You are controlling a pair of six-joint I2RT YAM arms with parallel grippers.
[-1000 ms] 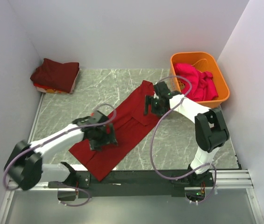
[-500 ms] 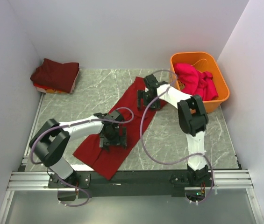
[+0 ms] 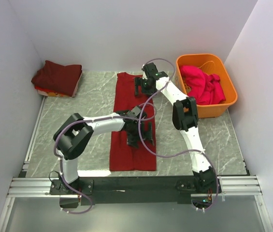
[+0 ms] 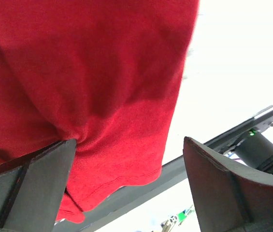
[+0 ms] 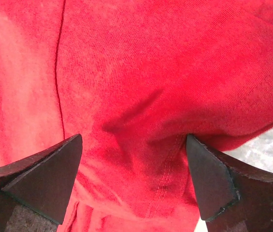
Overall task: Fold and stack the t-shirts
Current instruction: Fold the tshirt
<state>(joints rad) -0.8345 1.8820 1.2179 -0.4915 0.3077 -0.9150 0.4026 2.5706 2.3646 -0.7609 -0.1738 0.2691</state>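
My left gripper grabs the red t-shirt's hem-end corner away from the orange tub next, to fold the t-shirt back over itself.
A red t-shirt [image 3: 125,155] lies folded into a long narrow strip, running straight from the back of the table toward the front. My left gripper [image 3: 141,133] rests on its middle right edge. In the left wrist view its jaws [image 4: 126,193] stand wide apart over the red cloth [image 4: 78,72] near the hem. My right gripper [image 3: 143,85] rests on the strip's far right end. In the right wrist view its jaws [image 5: 134,183] stand wide apart over wrinkled red cloth [image 5: 150,58]. Neither pinches cloth.
A folded dark red shirt [image 3: 56,76] sits on a stack in the back left corner. An orange tub [image 3: 214,109] at the back right holds a crumpled magenta-pink shirt [image 3: 203,83]. White walls close in the marble table [image 3: 68,116] on three sides.
The red strip has swung from a diagonal to straight front-to-back. Both grippers moved with it, the right one back and left, the left one rightward.
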